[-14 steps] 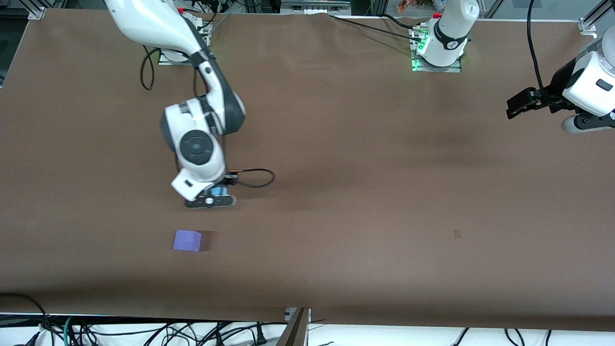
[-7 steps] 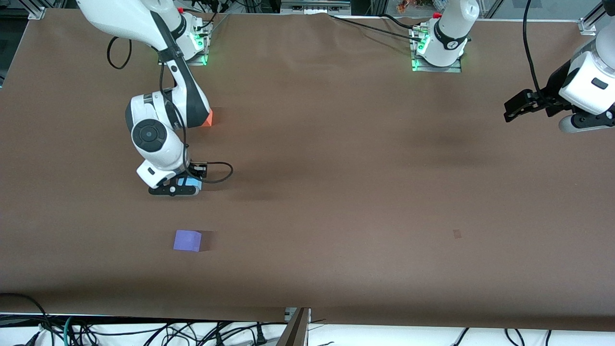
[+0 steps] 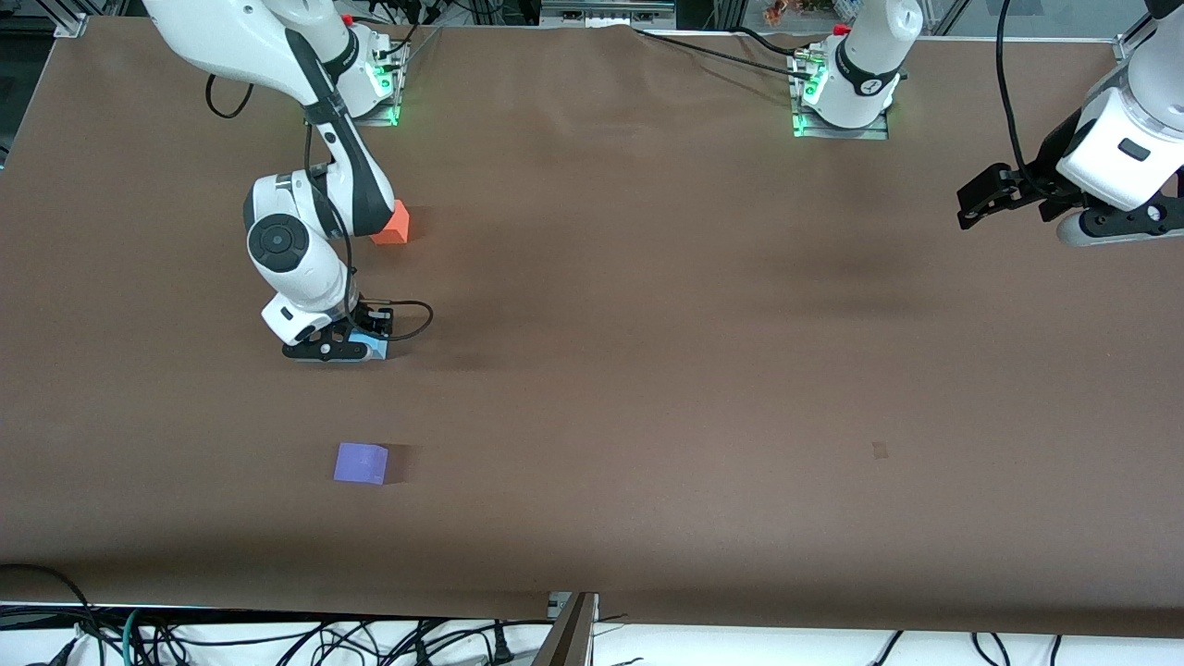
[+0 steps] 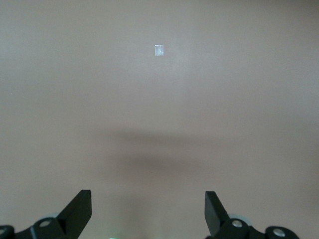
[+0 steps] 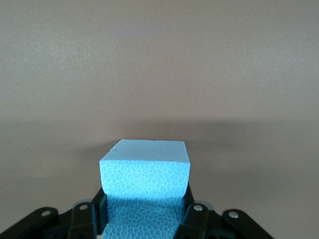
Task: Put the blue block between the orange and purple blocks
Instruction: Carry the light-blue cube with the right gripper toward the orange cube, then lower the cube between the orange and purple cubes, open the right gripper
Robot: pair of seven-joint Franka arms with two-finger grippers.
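I can open my right gripper now and need to do so: the light blue block [image 3: 370, 350] sits low on the tabletop between orange block [image 3: 392, 225] and purple block, so the light blue block would stand.
My right gripper [image 3: 338, 353] is shut on the light blue block [image 3: 370, 350], low over the table between the orange block [image 3: 392, 225] and the purple block [image 3: 361, 462]. In the right wrist view the blue block [image 5: 145, 169] sits squeezed between my fingers. The orange block is partly hidden by my right arm. The purple block lies nearer the front camera. My left gripper [image 3: 973, 202] is open and empty, up in the air over the left arm's end of the table; its fingertips [image 4: 79, 211] show wide apart in the left wrist view.
A small pale mark [image 3: 880, 450] lies on the brown table cover, and shows in the left wrist view [image 4: 159, 50]. Cables run along the table's top edge near the arm bases [image 3: 846, 88].
My right gripper has carried the blue block toward the right arm's end of the table, uncovering the orange block. My left gripper has moved slightly sideways.
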